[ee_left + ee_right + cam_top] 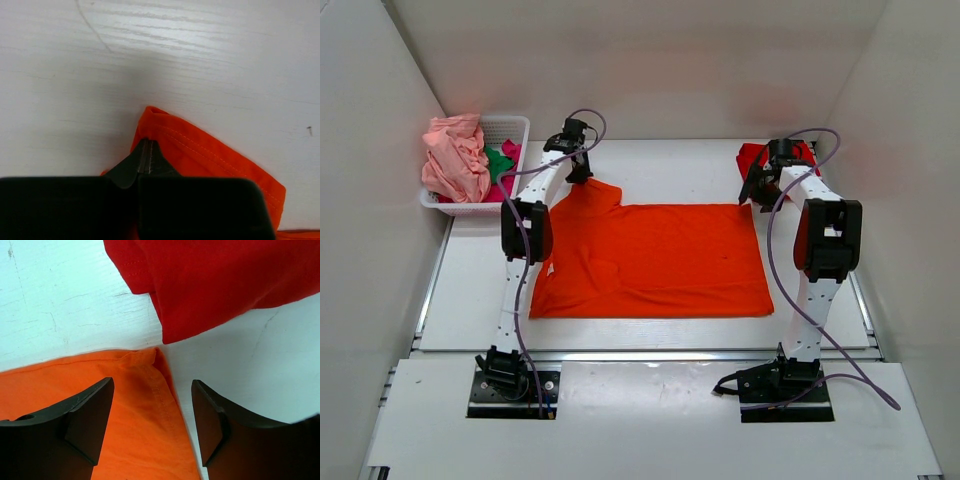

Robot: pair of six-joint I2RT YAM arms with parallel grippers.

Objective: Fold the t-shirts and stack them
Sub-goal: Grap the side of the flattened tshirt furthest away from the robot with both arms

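Next, my right gripper takes hold of the orange t-shirt by its far hem corner, matching my left gripper's sleeve hold, to fold its far side partway over toward my base.
A bright orange t-shirt (655, 258) lies spread flat in the middle of the table. My left gripper (580, 172) is at its far left sleeve; in the left wrist view the gripper (145, 150) is shut on the hemmed sleeve corner (200, 147). My right gripper (757, 192) hovers at the shirt's far right corner. In the right wrist view the gripper (152, 405) stands open, straddling the orange hem corner (155, 390) without pinching it. A red t-shirt (220, 280) lies folded just beyond, also seen behind the right arm (752, 155).
A white mesh basket (510, 135) at the far left holds a pale pink shirt (455, 160), a green one (498, 162) and a magenta one (508, 150). White walls enclose the table on three sides.
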